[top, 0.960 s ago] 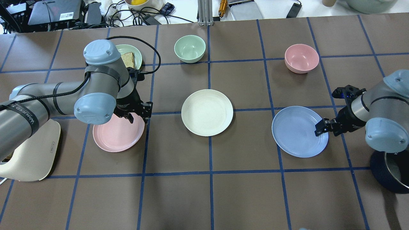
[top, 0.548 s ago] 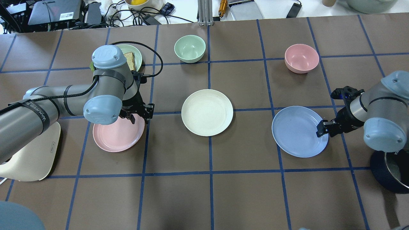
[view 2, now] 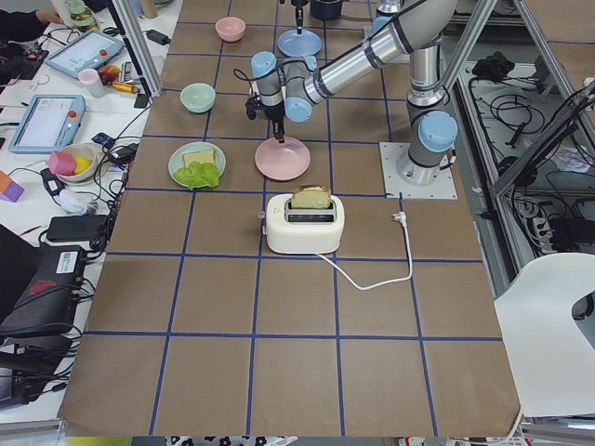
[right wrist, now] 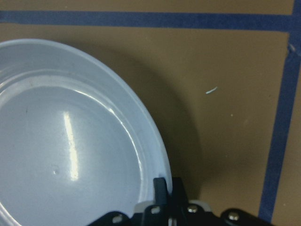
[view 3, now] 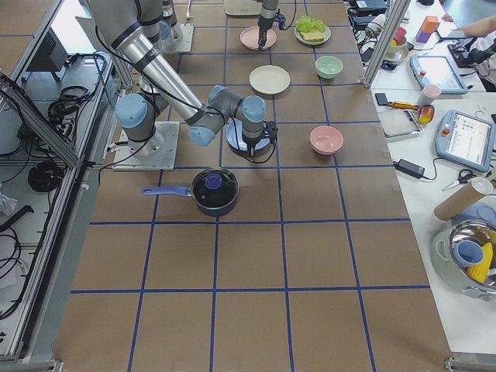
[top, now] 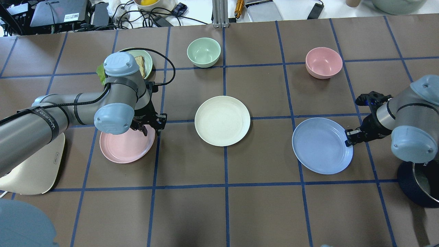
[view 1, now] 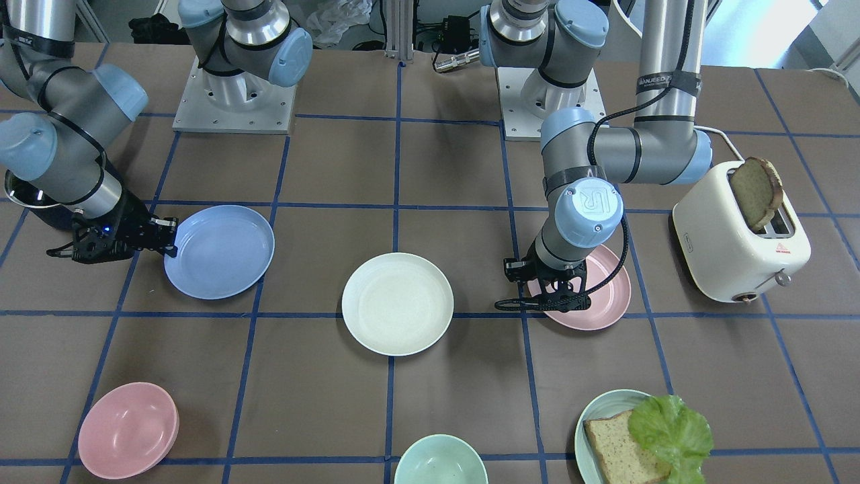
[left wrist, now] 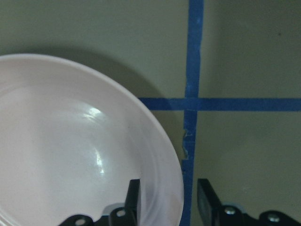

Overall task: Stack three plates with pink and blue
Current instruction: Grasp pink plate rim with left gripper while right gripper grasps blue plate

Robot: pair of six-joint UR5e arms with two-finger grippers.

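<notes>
The pink plate is far wider than my open fingers, so my left gripper will next pinch its thin raised rim (left wrist: 180,202) to stack the plate.
The cream-white plate (top: 222,120) lies flat at the table's middle, also in the front view (view 1: 396,304). The pale pink plate (top: 123,147) lies to its left. My left gripper (top: 153,126) is open, with one finger (left wrist: 133,200) over the pink plate (left wrist: 70,141) and the other (left wrist: 207,200) outside its rim. The light blue plate (top: 320,145) is to the right. My right gripper (top: 349,136) is shut on the blue plate's (right wrist: 61,141) right rim, as the right wrist view (right wrist: 168,188) shows.
A pink bowl (top: 323,62) and a green bowl (top: 203,51) stand at the back. A teal plate with bread and lettuce (top: 144,63) sits behind my left arm. A toaster (view 1: 739,242) stands at the left end, and a dark pot (top: 420,185) near my right arm.
My left arm has lowered the gripper toward the pink plate's rim. My right gripper has closed on the blue plate's rim, and the blue plate has shifted slightly toward me.
</notes>
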